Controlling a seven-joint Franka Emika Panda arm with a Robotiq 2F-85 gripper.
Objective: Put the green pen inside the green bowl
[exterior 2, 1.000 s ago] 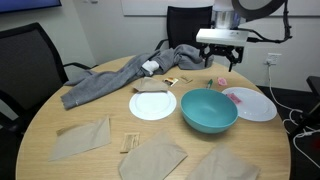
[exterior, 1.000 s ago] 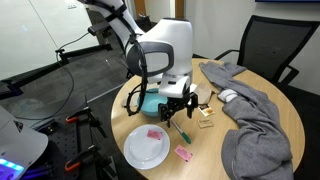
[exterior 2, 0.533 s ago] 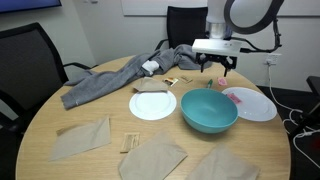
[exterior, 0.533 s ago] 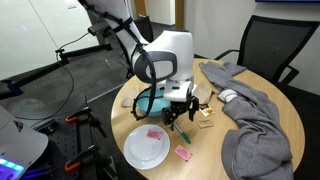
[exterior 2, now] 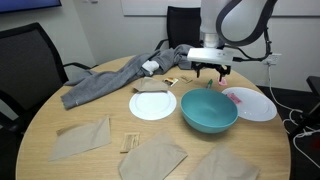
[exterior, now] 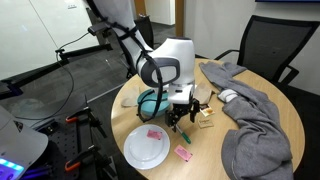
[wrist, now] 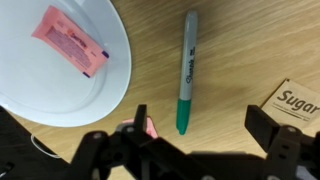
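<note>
The green pen (exterior: 183, 132) (wrist: 186, 75) lines up between my fingers but lies flat on the tabletop below. My gripper should go lower before it closes, because it would miss the pen now.
The green pen (wrist: 186, 75) lies flat on the wooden table, just beside the white plate (wrist: 40, 95) in the wrist view. My gripper (wrist: 200, 130) is open and empty, hovering right above the pen's lower end, with one finger on each side of it. In both exterior views the gripper (exterior: 180, 113) (exterior 2: 210, 76) hangs low over the table beside the teal-green bowl (exterior 2: 209, 110). The bowl (exterior: 149, 102) is empty and partly hidden by the arm. The pen itself is plain to see in exterior view 1, but mostly hidden behind the bowl in exterior view 2.
A pink packet (wrist: 72, 42) lies on the plate; another (exterior: 183, 153) lies on the table. A sugar packet (wrist: 296, 100) is near one finger. A second white plate (exterior 2: 152, 105), a grey cloth (exterior 2: 110, 82) and brown napkins (exterior 2: 155, 158) are also on the round table.
The gripper has come down and moved closer to the table beside the bowl, still open. The pen, bowl and plates have not moved.
</note>
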